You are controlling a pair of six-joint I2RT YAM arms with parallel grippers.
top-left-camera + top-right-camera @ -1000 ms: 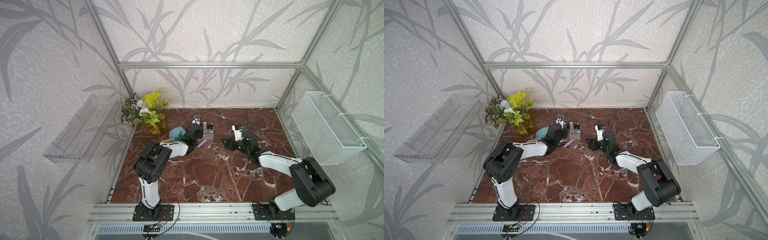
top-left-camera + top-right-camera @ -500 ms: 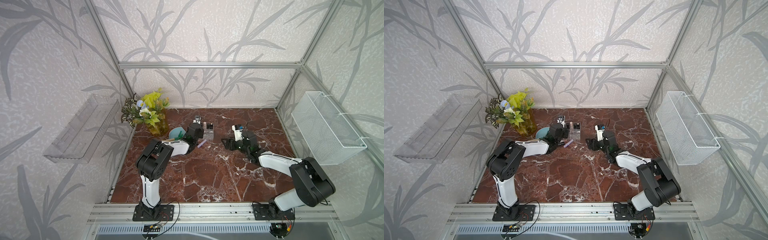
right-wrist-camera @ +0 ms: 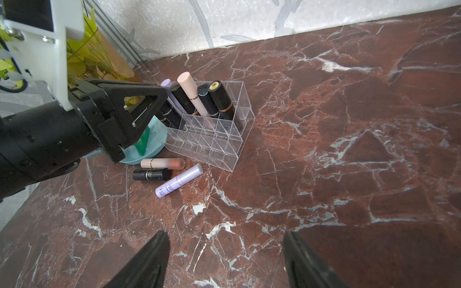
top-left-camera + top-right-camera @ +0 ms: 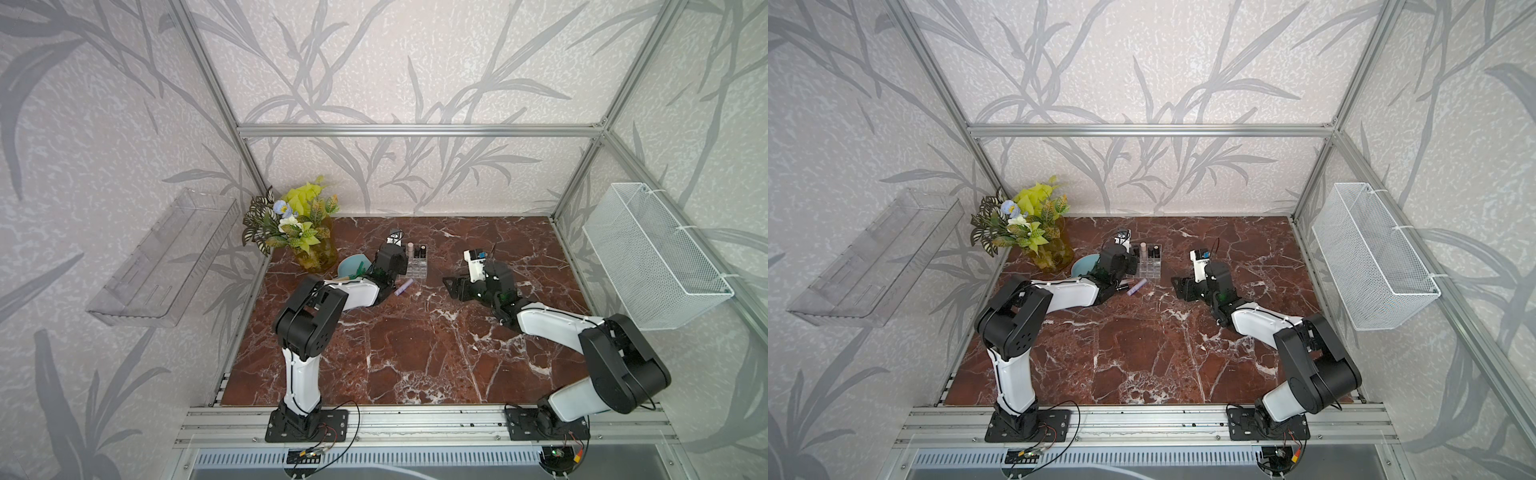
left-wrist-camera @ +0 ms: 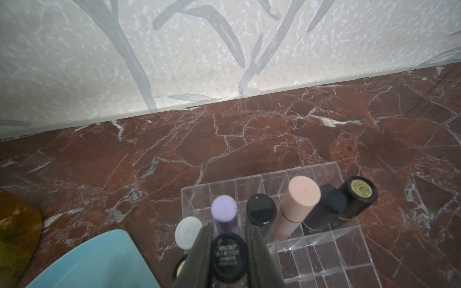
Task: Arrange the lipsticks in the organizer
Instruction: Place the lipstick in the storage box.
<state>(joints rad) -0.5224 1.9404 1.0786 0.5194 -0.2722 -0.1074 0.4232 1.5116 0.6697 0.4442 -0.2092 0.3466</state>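
The black lipstick is upright over its organizer slot with its lower part among the organizer's clear sides, so it is time for my left gripper to release it.
The clear organizer (image 5: pixel 324 251) (image 3: pixel 219 142) (image 4: pixel 417 266) stands near the back wall. Upright in it are lilac (image 5: pixel 223 208), black (image 5: pixel 261 209), pale pink (image 5: pixel 300 197), black (image 5: pixel 331 202) and gold-topped black (image 5: pixel 360 190) lipsticks. A white-capped one (image 5: pixel 187 232) stands at its end. My left gripper (image 5: pixel 229 234) is shut on an upright black lipstick (image 5: pixel 229 256) at that end; its lower part is hidden. On the marble lie a pale pink (image 3: pixel 162 163), a black (image 3: pixel 150 174) and a lilac lipstick (image 3: pixel 179 180). My right gripper (image 3: pixel 225 239) hangs open over bare marble, well short of them.
A teal bowl (image 3: pixel 152 147) holding a green toy sits against the organizer's left side. A vase of flowers (image 4: pixel 307 245) stands in the back left corner. A clear tray (image 4: pixel 162 257) hangs on the left wall and a white mesh basket (image 4: pixel 652 257) on the right.
The left arm's elbow has shifted slightly while its gripper stays at the organizer. The right arm has not moved.
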